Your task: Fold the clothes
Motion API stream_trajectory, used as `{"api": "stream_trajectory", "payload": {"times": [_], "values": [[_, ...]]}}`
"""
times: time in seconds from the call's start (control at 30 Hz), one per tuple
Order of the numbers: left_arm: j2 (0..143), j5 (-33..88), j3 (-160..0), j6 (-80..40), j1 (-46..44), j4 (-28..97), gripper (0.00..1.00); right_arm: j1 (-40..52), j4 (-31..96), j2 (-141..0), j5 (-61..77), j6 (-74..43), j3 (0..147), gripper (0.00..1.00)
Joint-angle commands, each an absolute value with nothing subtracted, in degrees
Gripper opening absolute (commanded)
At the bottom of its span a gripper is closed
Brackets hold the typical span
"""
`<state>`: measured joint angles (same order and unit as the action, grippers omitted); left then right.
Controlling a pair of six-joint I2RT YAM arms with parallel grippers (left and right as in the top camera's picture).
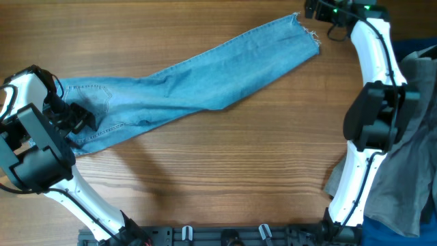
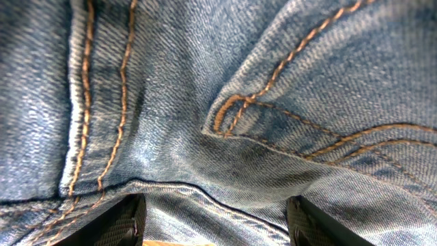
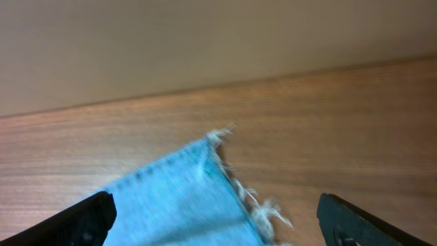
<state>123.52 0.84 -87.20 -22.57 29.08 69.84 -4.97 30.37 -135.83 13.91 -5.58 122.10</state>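
My right gripper will next grab the light blue jeans (image 1: pixel 198 85) by the frayed hem (image 1: pixel 308 34) and pinch its edge. Then the legs can be straightened for folding.
The light blue jeans (image 1: pixel 198 85) lie folded lengthwise across the table, waist at the left, frayed hem (image 1: pixel 308 34) at the far right. My left gripper (image 1: pixel 80 117) is at the waist end, open, with denim and its orange pocket stitching (image 2: pixel 273 109) between the fingers (image 2: pixel 215 229). My right gripper (image 1: pixel 315 9) hovers open just beyond the hem. In the right wrist view the frayed hem corner (image 3: pixel 218 160) lies between its fingers (image 3: pixel 215 222). A grey garment (image 1: pixel 410 143) and a dark blue one (image 1: pixel 418 49) lie at the right edge.
The wooden table (image 1: pixel 225 171) runs to a front rail with clips (image 1: pixel 225 234). The right arm's white links (image 1: pixel 372 102) stand between the jeans and the pile at the right. A pale wall (image 3: pixel 205 41) rises behind the far table edge.
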Motion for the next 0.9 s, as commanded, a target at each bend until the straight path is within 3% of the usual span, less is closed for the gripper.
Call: {"api": "stream_trajectory", "payload": {"times": [0.0, 0.4, 0.57, 0.87], "values": [[130.2, -3.8, -84.5, -24.5, 28.6, 64.0, 0.67, -3.7, 29.0, -140.2, 12.9, -4.5, 123.3, 0.99], [130.2, -3.9, -84.5, -24.5, 28.6, 64.1, 0.67, -3.4, 25.8, -145.1, 11.0, 2.2, 123.3, 0.99], [130.2, -3.9, -84.5, -24.5, 28.6, 63.9, 0.75, -3.2, 26.7, -146.3, 11.0, 2.2, 123.3, 0.96], [130.2, -3.9, -84.5, -24.5, 28.6, 63.9, 0.76, -2.8, 27.0, -147.7, 11.0, 2.7, 123.3, 0.91]]}}
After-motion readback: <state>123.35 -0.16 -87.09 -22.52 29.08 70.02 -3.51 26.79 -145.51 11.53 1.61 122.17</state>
